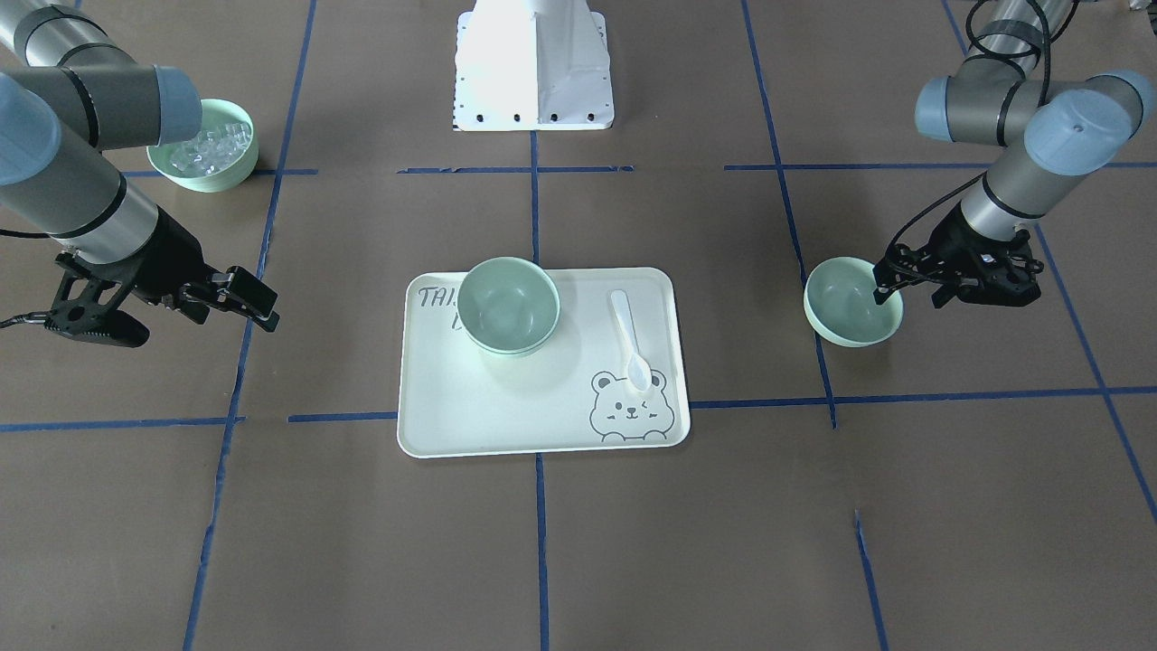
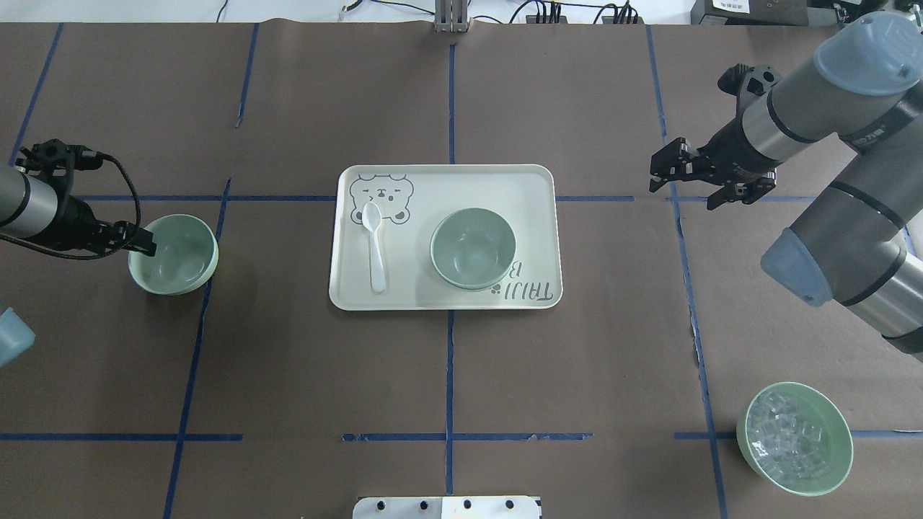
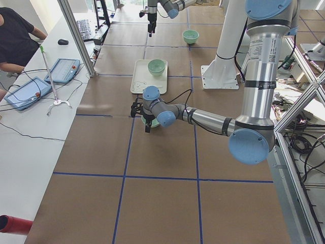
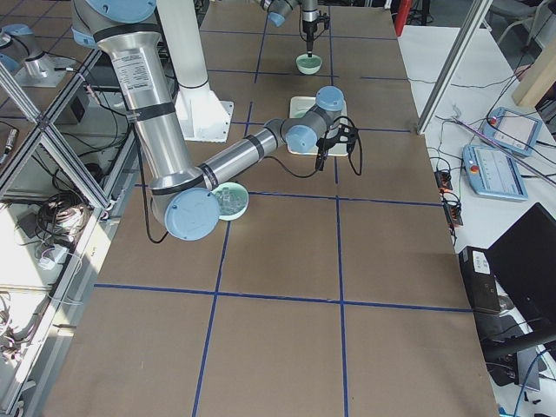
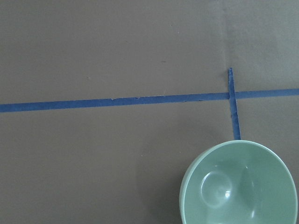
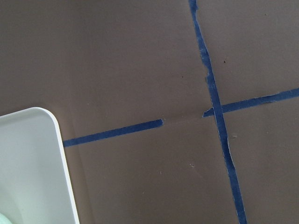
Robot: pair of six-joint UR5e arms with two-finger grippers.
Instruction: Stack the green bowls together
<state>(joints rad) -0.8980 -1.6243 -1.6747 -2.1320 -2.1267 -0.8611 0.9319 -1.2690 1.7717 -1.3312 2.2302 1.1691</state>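
Next, my left gripper grabs the pale green bowl by its rim (image 1: 901, 310) to stack it in the bowls on the tray (image 1: 509, 305).
A pale green bowl (image 2: 173, 254) stands on the table at the robot's left and also shows in the left wrist view (image 5: 238, 184). My left gripper (image 2: 122, 243) is open. From across the table (image 1: 908, 294) one finger is over the bowl's inside and the other is outside its rim. I cannot tell whether it touches. A second green bowl (image 2: 472, 249) sits on the tray (image 2: 404, 295). A second rim shows under it (image 1: 515, 348), so two bowls seem nested there. My right gripper (image 2: 681, 189) is open and empty, over bare table beyond the tray's right end.
A white spoon (image 2: 373, 245) lies on the tray beside a bear drawing. A brighter green bowl of clear cubes (image 2: 793, 438) stands near the robot's right. The robot's white base (image 1: 533, 63) is at the table's edge. An operator sits beside the table (image 3: 15, 35).
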